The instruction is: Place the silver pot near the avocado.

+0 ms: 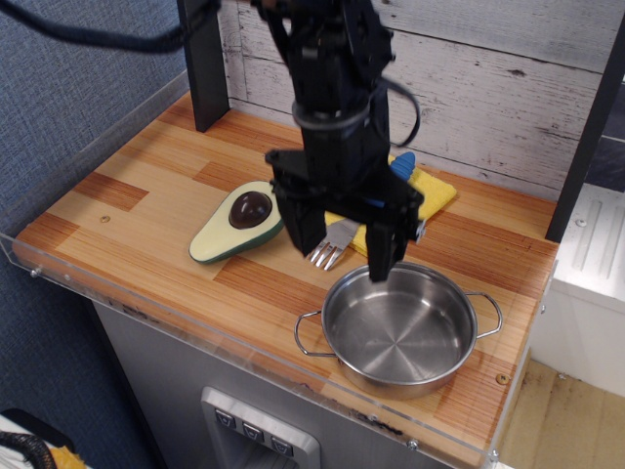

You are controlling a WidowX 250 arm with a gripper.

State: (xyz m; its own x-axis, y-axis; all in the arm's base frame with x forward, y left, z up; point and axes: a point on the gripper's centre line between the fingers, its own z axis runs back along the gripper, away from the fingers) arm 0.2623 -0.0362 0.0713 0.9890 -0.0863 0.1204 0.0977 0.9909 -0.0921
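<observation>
My gripper picks up the silver pot by its rim (326,303) next, to set the pot near the avocado (239,222).
The silver pot (400,329) stands at the front right of the wooden table, shiny and empty, with two thin wire loop handles. The avocado (239,222) half lies left of centre, pit up, well to the left of the pot. My black gripper (342,251) hangs open above the table between the two. Its right finger (383,249) is over the pot's far rim. Its left finger (302,230) is beside the fork and close to the avocado's right end. It holds nothing.
A silver fork with a blue handle (335,244) lies on a yellow cloth (430,192) behind the pot, partly hidden by the gripper. A clear acrylic lip (146,311) runs along the table's front edge. A dark post (203,59) stands at the back left.
</observation>
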